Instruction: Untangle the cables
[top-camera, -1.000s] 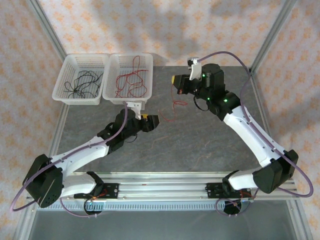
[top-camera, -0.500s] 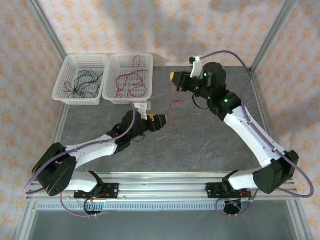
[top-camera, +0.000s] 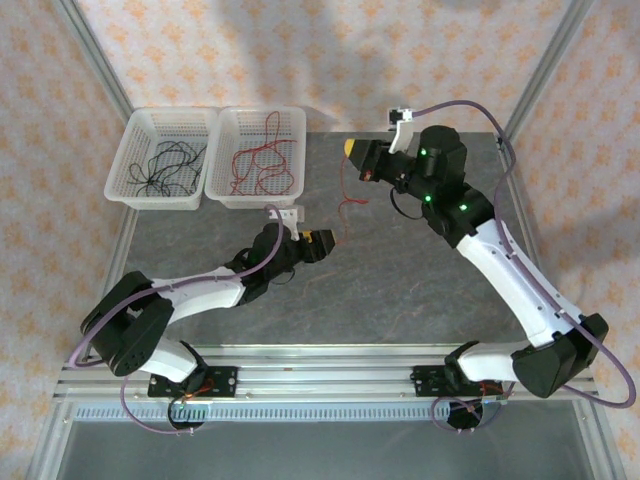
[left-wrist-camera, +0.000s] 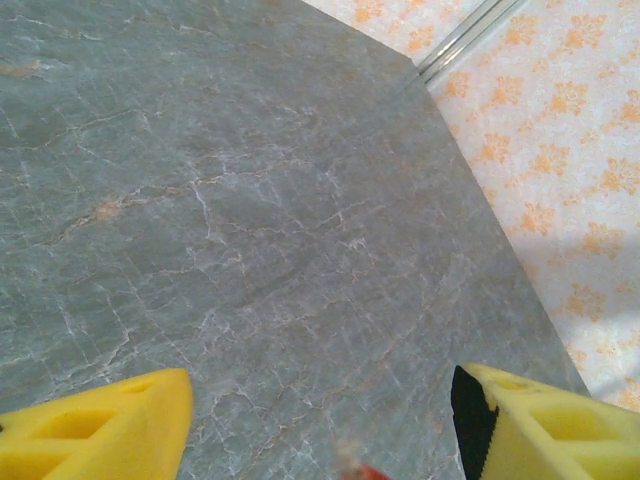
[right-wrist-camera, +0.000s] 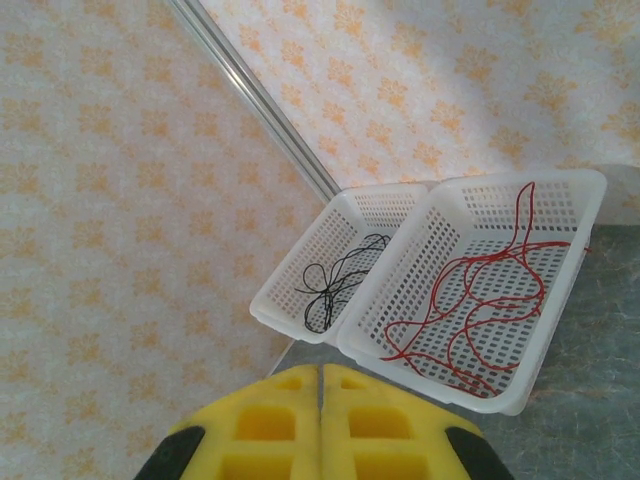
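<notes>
The red wire needs to be stretched untangled, so my left gripper will next grab it by its trailing lower end, opposite where my right gripper holds it.
A thin red wire (top-camera: 346, 195) hangs from my right gripper (top-camera: 350, 152), which is shut on it above the table's far middle; the wire's lower end trails toward my left gripper (top-camera: 328, 243). The left gripper (left-wrist-camera: 320, 420) is open over bare table, its yellow fingers (left-wrist-camera: 110, 420) wide apart, and a red wire tip (left-wrist-camera: 368, 472) shows at the bottom edge between them. In the right wrist view the right gripper (right-wrist-camera: 321, 400) has its yellow pads pressed together. More red wires (top-camera: 262, 160) lie in one white basket and black wires (top-camera: 160, 165) in the other.
Two white mesh baskets stand side by side at the far left: the black-wire basket (top-camera: 150, 201) and the red-wire basket (top-camera: 250, 201). The right wrist view looks down at both, the red-wire basket (right-wrist-camera: 440, 385) nearer. Frame posts (top-camera: 95, 60) rise at the back corners.
My left gripper has reached rightward toward the dangling wire's lower end. My right gripper has shifted slightly back with the red wire still in it.
</notes>
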